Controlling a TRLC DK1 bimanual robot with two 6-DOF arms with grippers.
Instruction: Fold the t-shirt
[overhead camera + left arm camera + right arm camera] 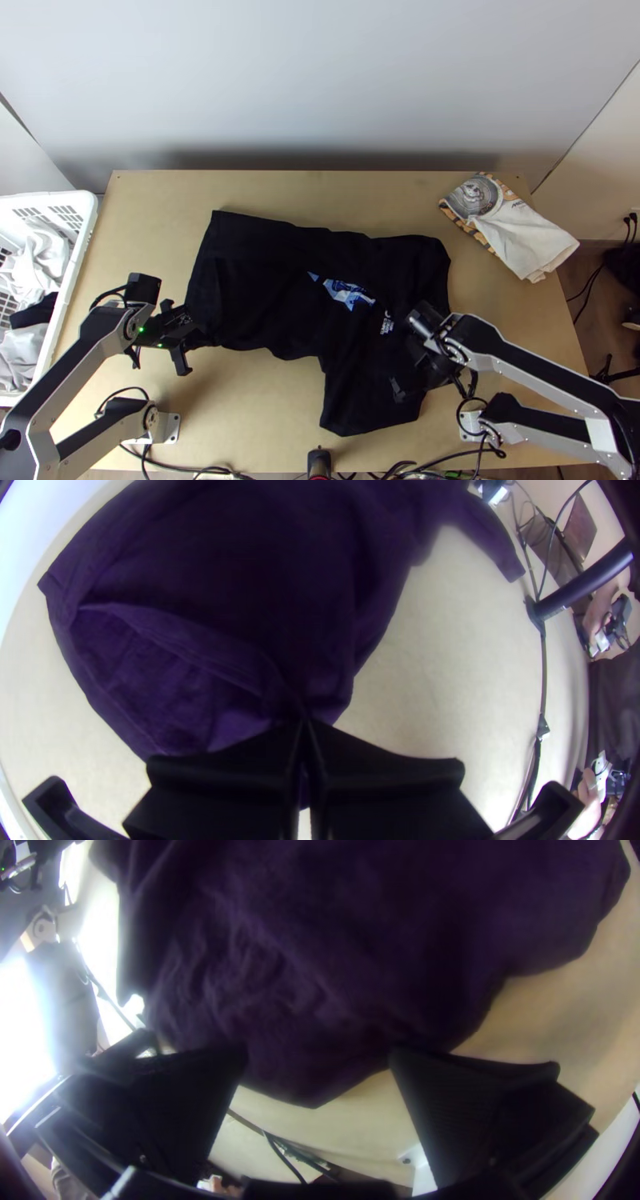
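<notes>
The t-shirt's body (pixel 276 284) is spread flat, so my right gripper should next pinch its loose sleeve edge (pixel 419 402) to fold the t-shirt.
The black t-shirt (pixel 272 280) lies unevenly spread across the middle of the table, its printed front facing up and one part reaching toward the near edge. At its left end is my left gripper (pixel 190 326); in the left wrist view the left gripper (pixel 305 723) is shut on a gathered bit of the shirt's edge, beside the hem opening. Over the shirt's right side, near its lower edge, is my right gripper (pixel 424 352). The right gripper (pixel 319 1057) stands open in the right wrist view, the dark cloth (pixel 300 1000) lying beyond and between its fingers.
A white basket (pixel 80 240) holding clothes stands at the table's left. A folded light garment (pixel 520 236) with a print lies at the back right corner. Cables (pixel 192 466) run along the near edge of the wooden table (pixel 264 416).
</notes>
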